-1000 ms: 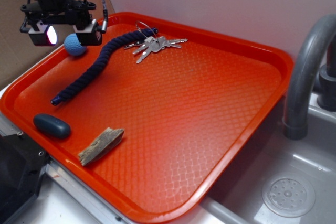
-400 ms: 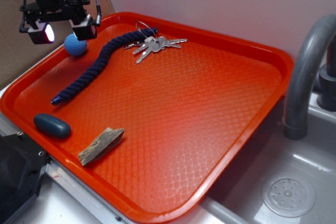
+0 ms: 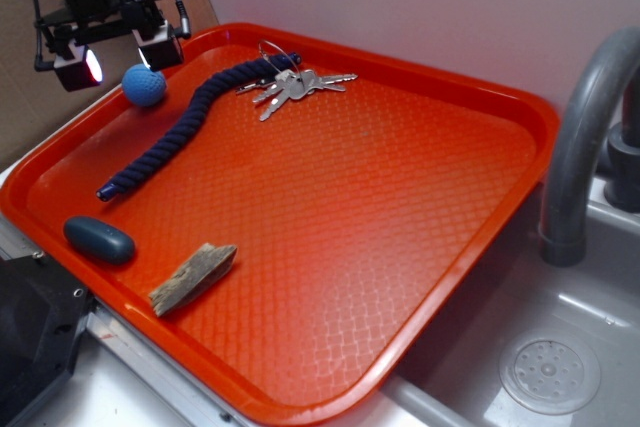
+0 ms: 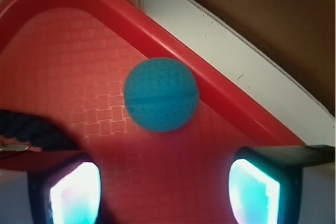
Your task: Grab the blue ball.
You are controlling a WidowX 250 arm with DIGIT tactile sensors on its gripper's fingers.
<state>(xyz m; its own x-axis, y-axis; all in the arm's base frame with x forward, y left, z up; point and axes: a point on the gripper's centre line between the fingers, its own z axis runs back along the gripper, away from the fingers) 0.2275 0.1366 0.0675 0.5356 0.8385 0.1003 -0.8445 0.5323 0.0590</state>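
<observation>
I'll next grab the blue ball by its dimpled round sides to lift it above the red tray.
The blue ball is a small light-blue dimpled ball lying in the far left corner of the red tray, close to the rim. In the wrist view the blue ball sits beside the tray's raised rim, ahead of the fingers. My gripper is open and empty, raised above the ball and slightly to its left. Its two glowing fingers stand wide apart with only tray surface between them.
A navy twisted rope lies diagonally right of the ball, with a bunch of keys at its far end. A dark blue-grey pebble and a piece of wood lie near the tray's front-left edge. A grey faucet and sink stand right.
My gripper has risen a little and drifted slightly left, away from the ball. The ball now shows fully below the fingers. The ball has not moved.
</observation>
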